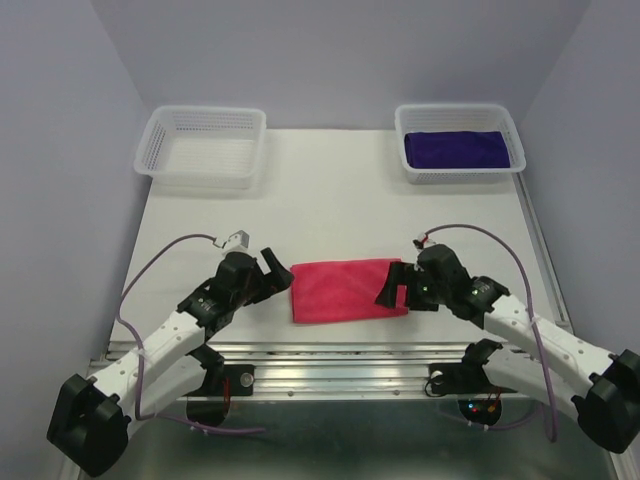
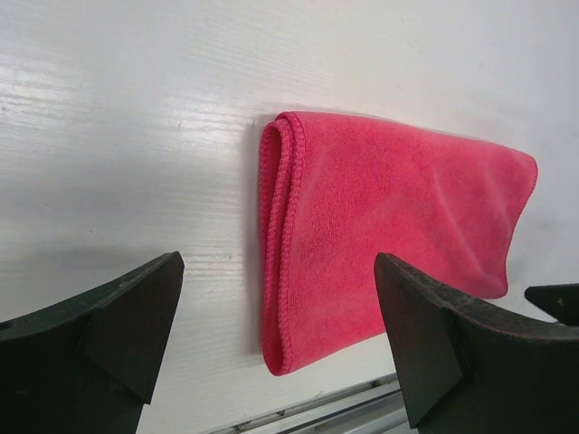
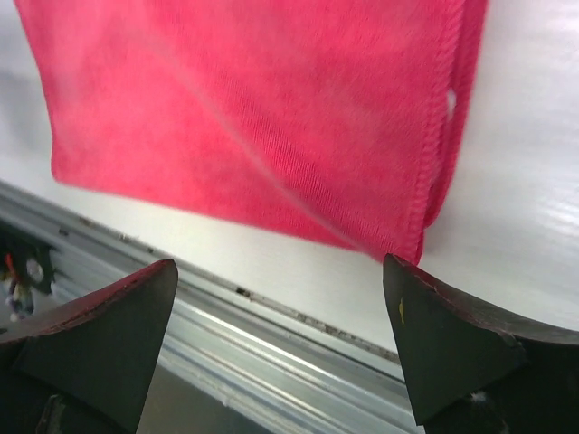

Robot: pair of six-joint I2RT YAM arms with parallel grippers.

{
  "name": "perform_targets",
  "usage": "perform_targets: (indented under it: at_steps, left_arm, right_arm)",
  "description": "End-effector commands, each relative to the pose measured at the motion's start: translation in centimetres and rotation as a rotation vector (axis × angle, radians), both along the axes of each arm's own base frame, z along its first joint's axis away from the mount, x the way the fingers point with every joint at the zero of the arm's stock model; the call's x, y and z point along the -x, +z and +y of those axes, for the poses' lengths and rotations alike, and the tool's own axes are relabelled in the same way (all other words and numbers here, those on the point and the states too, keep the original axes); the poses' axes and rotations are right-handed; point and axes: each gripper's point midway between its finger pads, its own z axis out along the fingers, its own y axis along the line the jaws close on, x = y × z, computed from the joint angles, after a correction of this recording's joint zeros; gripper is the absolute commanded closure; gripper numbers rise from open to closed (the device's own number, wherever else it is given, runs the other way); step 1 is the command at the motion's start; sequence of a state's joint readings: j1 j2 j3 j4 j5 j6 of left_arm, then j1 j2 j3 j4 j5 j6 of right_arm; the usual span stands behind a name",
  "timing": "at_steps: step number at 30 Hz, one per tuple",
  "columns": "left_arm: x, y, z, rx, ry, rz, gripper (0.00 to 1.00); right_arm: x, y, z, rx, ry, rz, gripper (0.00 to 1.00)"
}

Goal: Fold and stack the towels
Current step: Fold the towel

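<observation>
The robot's right gripper will next pick up the folded pink-red towel by its doubled end edge (image 1: 404,289), with the layers together, to stack it on the purple towel (image 1: 456,150).
A bright pink-red towel (image 1: 347,290) lies folded into a flat rectangle on the white table near its front edge, between my two arms. My left gripper (image 1: 274,270) stands open just off the towel's left end; in the left wrist view the doubled left edge of the towel (image 2: 380,244) lies ahead of the spread fingers. My right gripper (image 1: 395,284) is open at the towel's right end, its fingers wide apart over the near right corner of the towel (image 3: 262,117). A dark purple towel (image 1: 456,150) lies folded in the back right basket.
Two white mesh baskets stand at the back: the left one (image 1: 203,146) holds nothing, the right one (image 1: 459,143) holds the purple towel. A metal rail (image 1: 340,352) runs along the table's front edge, close to the pink towel.
</observation>
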State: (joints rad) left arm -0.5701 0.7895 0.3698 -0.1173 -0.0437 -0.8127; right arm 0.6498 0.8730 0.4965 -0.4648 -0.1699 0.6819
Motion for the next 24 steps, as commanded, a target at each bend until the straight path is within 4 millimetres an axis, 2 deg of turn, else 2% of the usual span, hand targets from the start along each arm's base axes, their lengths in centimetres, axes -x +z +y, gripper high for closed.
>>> perform_targets:
  at_steps: [1,3,4,6,9,12,13,18,20,23,24]
  left_arm:
    - [-1.4,1.9,-0.3,-0.009,0.006,-0.057,0.01]
    - [-1.6,2.1,-0.4,-0.011,-0.001,-0.063,0.01]
    - [-1.9,2.3,-0.3,-0.024,-0.003,-0.07,0.01]
    - [-1.9,2.2,-0.2,-0.029,-0.001,-0.069,0.01]
    - [-1.9,2.2,0.0,-0.037,0.006,-0.071,0.01]
    - [-1.8,2.0,0.1,-0.038,0.008,-0.07,0.01]
    - [-1.8,2.1,0.1,-0.037,0.009,-0.073,0.01]
    - [-1.9,1.9,0.1,-0.041,0.008,-0.07,0.01]
    - [-1.9,1.9,0.1,-0.043,0.009,-0.069,0.01]
    - [-2.0,1.9,0.1,-0.045,0.011,-0.065,0.01]
    - [-2.0,1.9,0.1,-0.047,0.01,-0.064,0.01]
  right_arm:
    - [-4.8,2.2,-1.5,0.124,-0.179,-0.118,0.0]
    - [-6.8,2.0,-2.9,0.211,-0.269,-0.161,0.0]
    - [-8.9,1.1,-3.3,0.307,-0.31,-0.162,0.0]
    - [-9.2,0.3,-3.2,0.334,-0.298,-0.143,0.0]
    - [-9.3,-0.8,-3.1,0.364,-0.272,-0.114,0.01]
    - [-9.0,-2.2,-3.1,0.389,-0.241,-0.085,0.06]
    - [-8.8,-2.8,-3.4,0.403,-0.243,-0.073,0.12]
    - [-8.3,-4.4,-3.5,0.415,-0.213,-0.049,0.21]
    - [-8.4,-4.8,-3.1,0.402,-0.196,-0.045,0.3]
    - [-8.1,-6.4,-2.8,0.41,-0.165,-0.01,0.36]
    - [-8.2,-6.3,-2.7,0.408,-0.165,-0.016,0.36]
